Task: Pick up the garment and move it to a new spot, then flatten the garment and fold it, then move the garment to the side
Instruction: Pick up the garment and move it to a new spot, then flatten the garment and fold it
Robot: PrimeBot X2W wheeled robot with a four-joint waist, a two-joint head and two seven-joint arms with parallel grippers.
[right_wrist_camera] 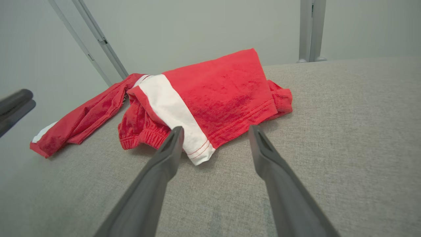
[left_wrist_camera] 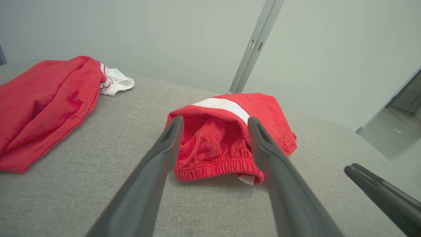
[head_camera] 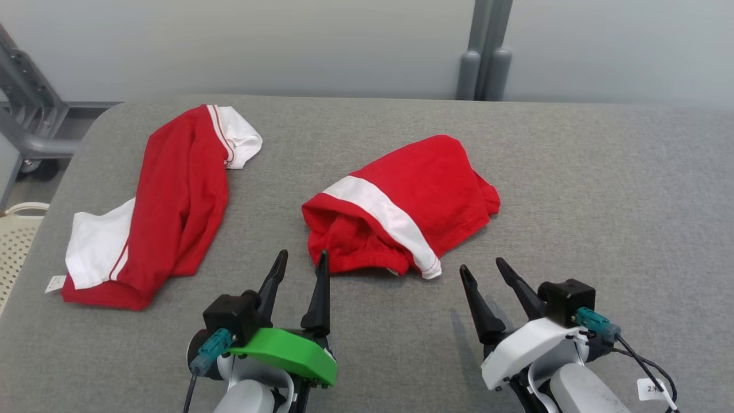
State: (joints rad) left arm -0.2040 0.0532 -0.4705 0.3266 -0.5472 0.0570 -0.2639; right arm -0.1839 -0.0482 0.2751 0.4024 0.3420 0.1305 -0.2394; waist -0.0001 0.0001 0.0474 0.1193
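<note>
My right gripper should next pick up the shorts by the white hem corner [head_camera: 430,269] that sticks out. The rest of the shorts [head_camera: 406,199] is bunched and slack.
The garment [head_camera: 413,195] is a crumpled pair of red shorts with a white stripe, lying in the middle of the grey padded table [head_camera: 602,201]. Its elastic waistband [left_wrist_camera: 213,166] faces me. My left gripper [head_camera: 302,255] stands open just in front of the shorts' near left edge, its right fingertip close to the cloth, with nothing held. The left wrist view shows the waistband beyond the spread left gripper [left_wrist_camera: 215,121]. My right gripper [head_camera: 481,265] is open too, a little apart from the shorts' near right corner [right_wrist_camera: 200,154], and the right gripper [right_wrist_camera: 216,129] holds nothing.
A second red and white garment [head_camera: 166,206] lies stretched out on the table's left side. A pale perforated basket [head_camera: 17,241] and a grey metal frame [head_camera: 28,115] stand off the left edge. A grey post [head_camera: 484,51] rises behind the table.
</note>
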